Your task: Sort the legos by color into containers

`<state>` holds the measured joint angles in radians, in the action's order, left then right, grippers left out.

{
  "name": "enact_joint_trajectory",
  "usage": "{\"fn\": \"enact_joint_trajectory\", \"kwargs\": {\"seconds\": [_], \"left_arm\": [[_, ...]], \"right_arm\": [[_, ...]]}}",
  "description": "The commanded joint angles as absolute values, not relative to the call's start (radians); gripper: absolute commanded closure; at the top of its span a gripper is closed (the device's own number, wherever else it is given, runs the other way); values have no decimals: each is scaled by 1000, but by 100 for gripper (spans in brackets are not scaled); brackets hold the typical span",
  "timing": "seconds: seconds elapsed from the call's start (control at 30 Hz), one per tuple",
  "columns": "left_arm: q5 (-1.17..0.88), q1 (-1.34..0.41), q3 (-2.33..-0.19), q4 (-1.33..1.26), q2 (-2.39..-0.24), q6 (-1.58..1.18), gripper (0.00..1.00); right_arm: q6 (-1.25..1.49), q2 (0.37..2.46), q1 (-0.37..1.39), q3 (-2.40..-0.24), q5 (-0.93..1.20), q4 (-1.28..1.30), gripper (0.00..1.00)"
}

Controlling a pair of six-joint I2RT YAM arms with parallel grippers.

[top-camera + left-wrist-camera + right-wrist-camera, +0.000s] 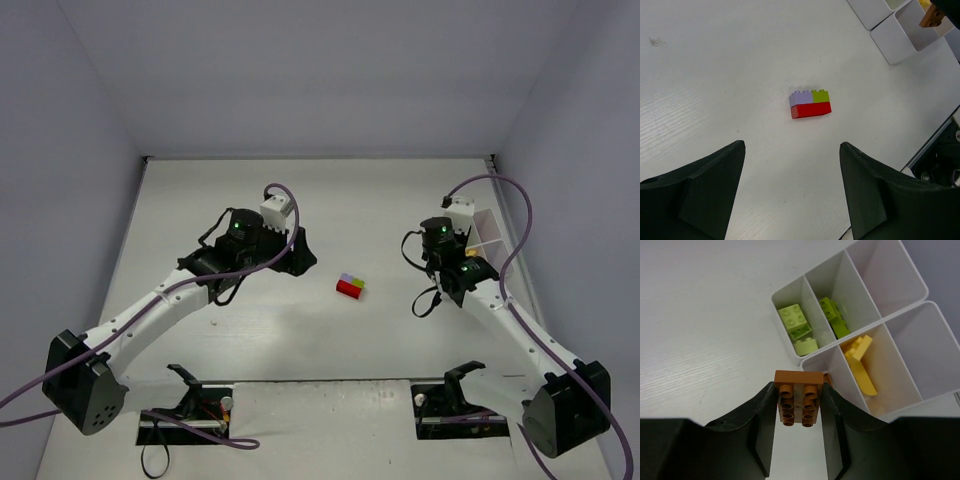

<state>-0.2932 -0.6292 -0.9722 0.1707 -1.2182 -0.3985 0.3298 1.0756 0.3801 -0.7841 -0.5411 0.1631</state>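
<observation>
The brown lego is at the white tray's near corner and would end outside its section if released now, so my right gripper should move about 5 cm to the right and about 5 cm down first, then let go of it.
A joined clump of legos point(350, 287) lies on the table between the arms: a lavender and a lime green brick on a red one point(810, 104). My left gripper point(792, 145) is open and empty, a short way from the clump point(300, 255). My right gripper point(799, 385) is shut on a brown lego point(799, 399) and holds it at the near corner of the white divided tray point(790, 290). The tray holds lime green legos point(797, 325) in two compartments and yellow ones point(860, 360) in another. A brown bit shows behind the held brick.
The tray point(487, 232) stands at the right edge of the table, close to the side wall. Its far compartments point(885, 270) hold nothing. The arm bases and cables sit along the near edge.
</observation>
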Motion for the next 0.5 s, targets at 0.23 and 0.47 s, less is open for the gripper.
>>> {"fn": "enact_joint_trajectory", "kwargs": {"seconds": [0.23,0.47], "left_arm": [[-284,-632,-976,161,-1155,-403,30],[-276,-632,-966,161,-1144,-393,30]], "right_arm": [[413,1138,232,-766,-614,144,100],[420,1187,207,-733,-580,109,100]]}}
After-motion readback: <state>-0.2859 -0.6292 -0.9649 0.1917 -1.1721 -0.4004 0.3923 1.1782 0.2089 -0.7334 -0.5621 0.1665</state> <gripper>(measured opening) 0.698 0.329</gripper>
